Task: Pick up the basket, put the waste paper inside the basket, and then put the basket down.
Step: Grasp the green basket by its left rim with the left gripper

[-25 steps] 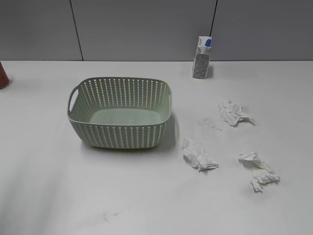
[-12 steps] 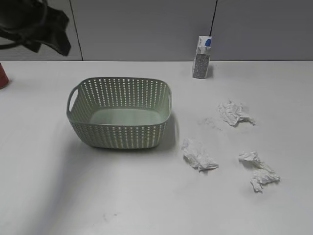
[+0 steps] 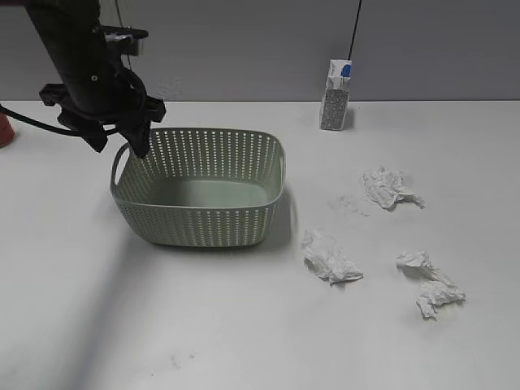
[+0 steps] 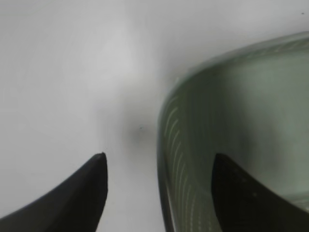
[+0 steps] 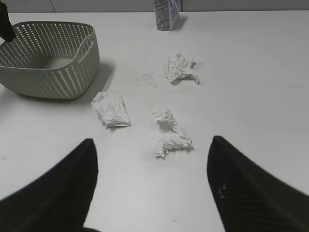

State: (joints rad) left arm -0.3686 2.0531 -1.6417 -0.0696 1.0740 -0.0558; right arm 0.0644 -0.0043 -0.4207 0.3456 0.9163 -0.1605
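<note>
My left gripper should grip the basket by its thin left rim [image 3: 122, 165] next, because the basket's body [image 3: 201, 199] is far wider than the gripper's open fingers.
The pale green slotted basket [image 3: 200, 213] stands upright on the white table, left of centre. My left gripper [image 3: 122, 143] is open at the basket's left handle end. In the left wrist view it [image 4: 159, 162] straddles the basket wall [image 4: 179, 145], one finger outside and one inside, not closed on it. Three crumpled white waste paper wads lie to the right of the basket: one farther back [image 3: 390, 187], one near the basket [image 3: 329, 258], one at the front right [image 3: 431, 284]. My right gripper [image 5: 152, 141] is open and empty, held well back from the wads, out of the exterior view [image 5: 171, 136].
An upright white-grey carton [image 3: 335, 96] with a blue mark stands at the back by the wall. A red object [image 3: 4, 126] shows at the far left edge. The right wrist view also shows the basket [image 5: 48, 58] and all three wads [image 5: 179, 67] [image 5: 111, 108].
My left arm has come in from the upper left and dropped down to the basket's left end. The basket and the paper wads have stayed in place.
</note>
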